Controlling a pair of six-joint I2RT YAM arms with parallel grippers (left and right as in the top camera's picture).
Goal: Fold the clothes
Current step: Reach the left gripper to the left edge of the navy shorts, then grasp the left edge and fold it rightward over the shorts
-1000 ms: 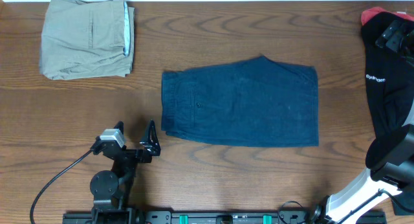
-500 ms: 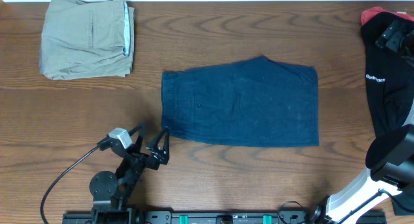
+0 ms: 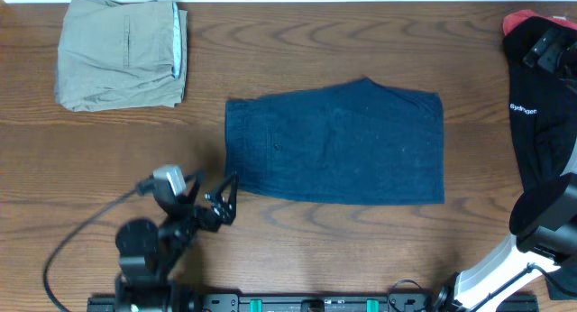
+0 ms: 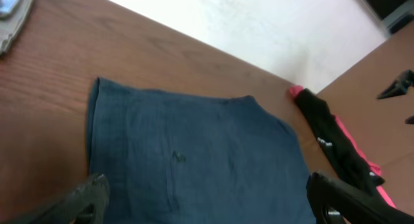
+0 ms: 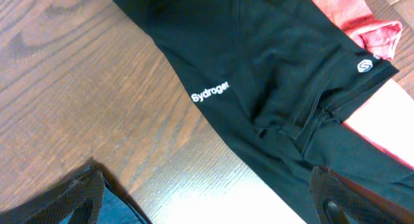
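Note:
I should next pick up the navy-blue shorts (image 3: 343, 145) by their waistband edge with my left gripper, so that end can fold over toward the opposite hem.
The dark navy-blue shorts (image 3: 343, 145) lie flat in the middle of the table, waistband to the left, with a small button near the left side. They fill the lower half of the left wrist view (image 4: 194, 153). My left gripper (image 3: 213, 193) is open and empty, just off the shorts' front left corner; its fingers (image 4: 207, 201) frame the fabric. My right gripper (image 5: 207, 204) is open and empty over bare table between the shorts' edge (image 5: 113, 214) and the black garment. The right arm (image 3: 545, 217) stands at the table's right edge.
Folded khaki-beige shorts (image 3: 117, 52) with a light-blue lining lie at the back left. A black garment (image 3: 541, 123) with small white lettering (image 5: 210, 92) lies at the far right over a red cloth (image 3: 516, 22). Bare wood surrounds the navy shorts.
My left gripper moved right, up to the shorts' front left corner, and its arm swung a little. The shorts and the right arm have not moved.

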